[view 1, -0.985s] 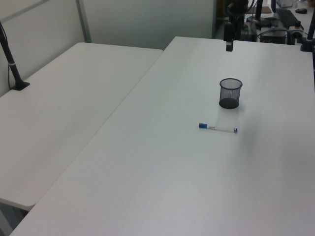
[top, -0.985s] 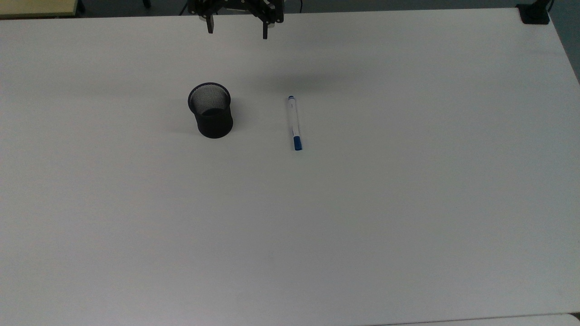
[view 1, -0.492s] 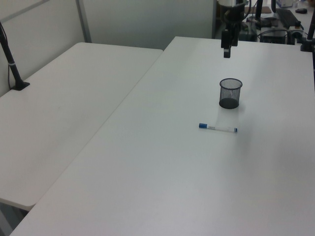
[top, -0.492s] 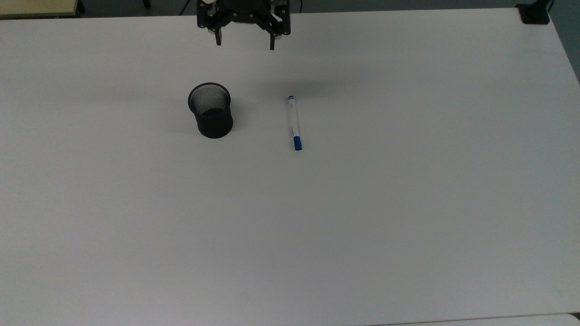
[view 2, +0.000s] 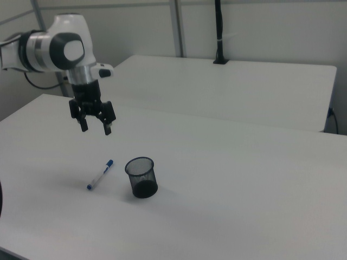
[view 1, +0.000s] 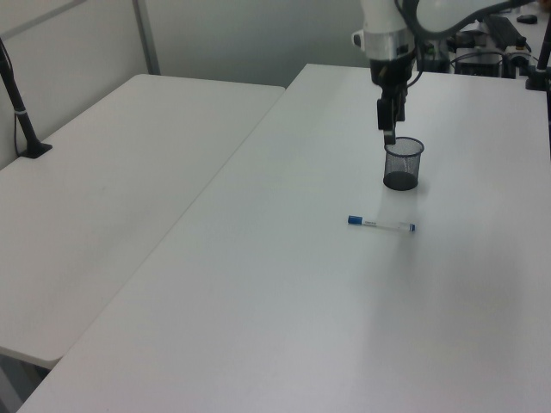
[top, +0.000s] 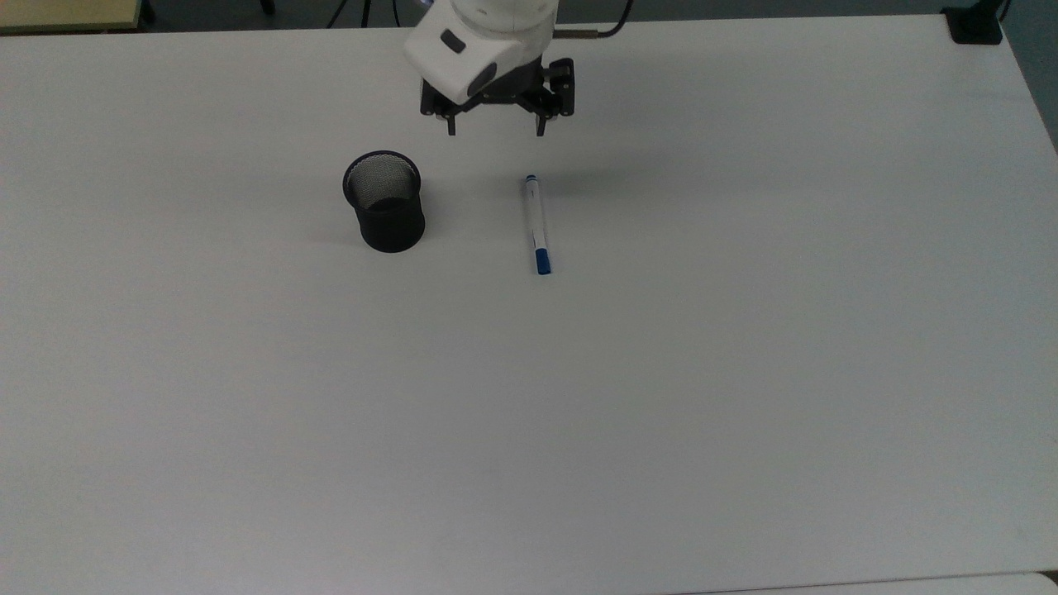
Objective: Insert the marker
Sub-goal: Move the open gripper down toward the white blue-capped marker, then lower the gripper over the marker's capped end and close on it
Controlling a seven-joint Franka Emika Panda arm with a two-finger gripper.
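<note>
The marker needs to go into the black mesh cup (view 1: pixel 402 165), so my gripper should next grab it by its blue cap (view 1: pixel 355 220) to insert it there.
The marker (top: pixel 537 225) lies flat on the white table (top: pixel 661 372), white barrel with its blue cap toward the top view's bottom; I also see the marker (view 1: pixel 381 224) in the left view and the marker (view 2: pixel 101 174) in the right view. A black mesh cup (top: pixel 383 201) stands upright to the marker's left in the top view, and the same cup (view 2: pixel 141 177) sits right of it in the right view. My gripper (top: pixel 494 128) hangs open in the air above the table, beyond the marker's plug end, holding nothing. The gripper (view 2: pixel 95 129) points straight down.
A second white table (view 1: pixel 112 198) adjoins on the left view's left, with a black clamp post (view 1: pixel 21 112) on it. Another black clamp (top: pixel 974 25) sits at the top view's upper right corner. Cables and equipment (view 1: pixel 491 43) lie behind the arm.
The arm has come forward and down over the table, carrying the open gripper from the far edge to just beyond the marker. Marker and cup have not moved.
</note>
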